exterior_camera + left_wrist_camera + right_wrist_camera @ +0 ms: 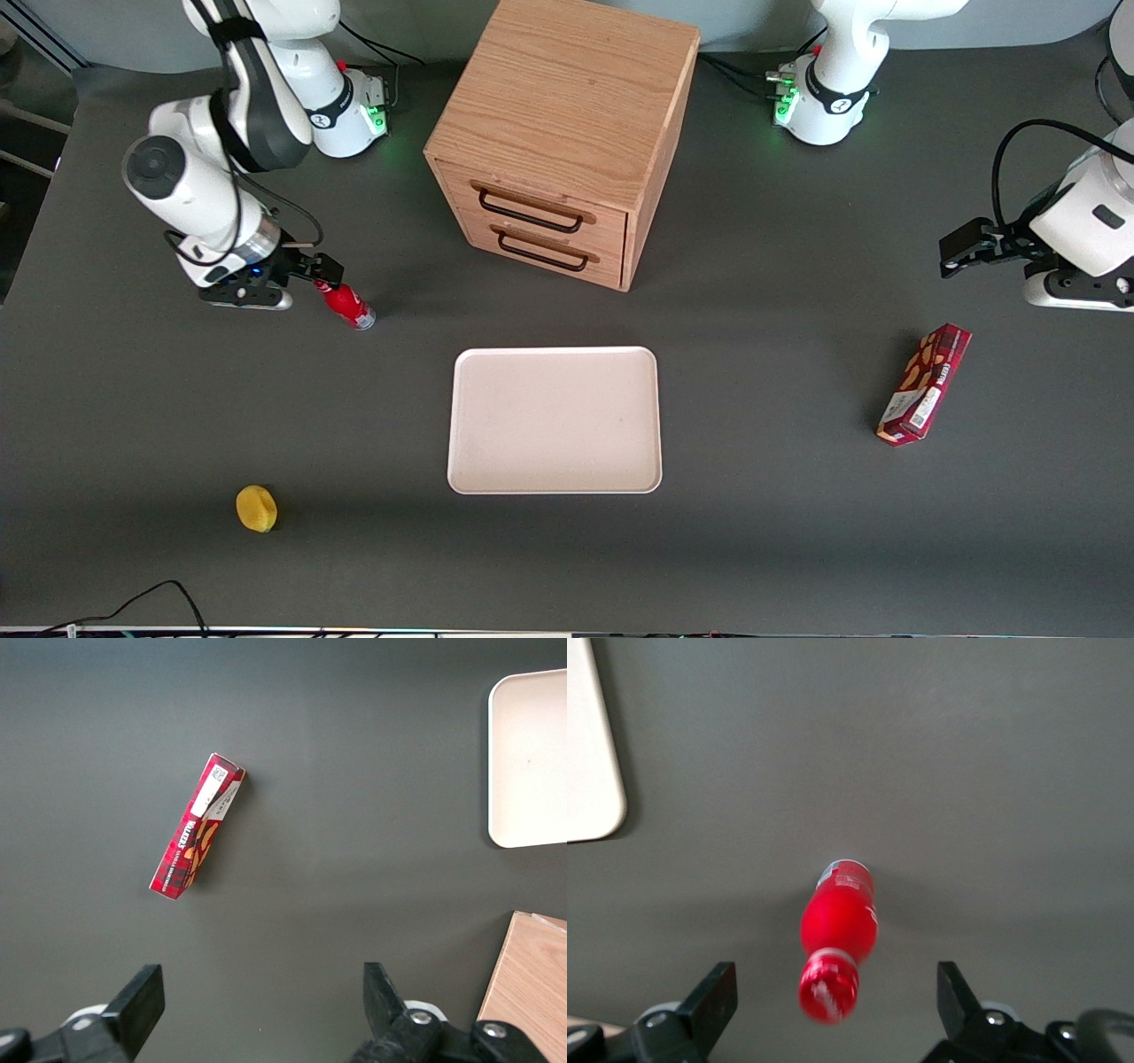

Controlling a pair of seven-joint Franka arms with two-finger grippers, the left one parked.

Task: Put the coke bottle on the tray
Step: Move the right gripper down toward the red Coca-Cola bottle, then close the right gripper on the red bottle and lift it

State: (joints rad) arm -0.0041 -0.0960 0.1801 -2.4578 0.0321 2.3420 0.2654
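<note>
My right gripper is going to grab the bottle next by its end with the cap (828, 986), and then it can put the coke bottle on the tray (589, 749).
The coke bottle (348, 305), small and red with a red cap and a silvery base, stands on the dark table toward the working arm's end, farther from the front camera than the tray. My right gripper (321, 276) is open, low over the table, with its fingers on either side of the bottle's cap and not touching it. In the right wrist view the bottle (837, 935) sits between the two wide-apart fingers of the gripper (837, 1001). The tray (554, 421), pale cream-pink and bare, lies at the middle of the table; its corner shows in the right wrist view (589, 753).
A wooden two-drawer cabinet (567, 133) stands farther from the front camera than the tray. A dark red snack box (924, 384) lies toward the parked arm's end. A yellow lemon-like object (256, 509) sits near the front edge, toward the working arm's end.
</note>
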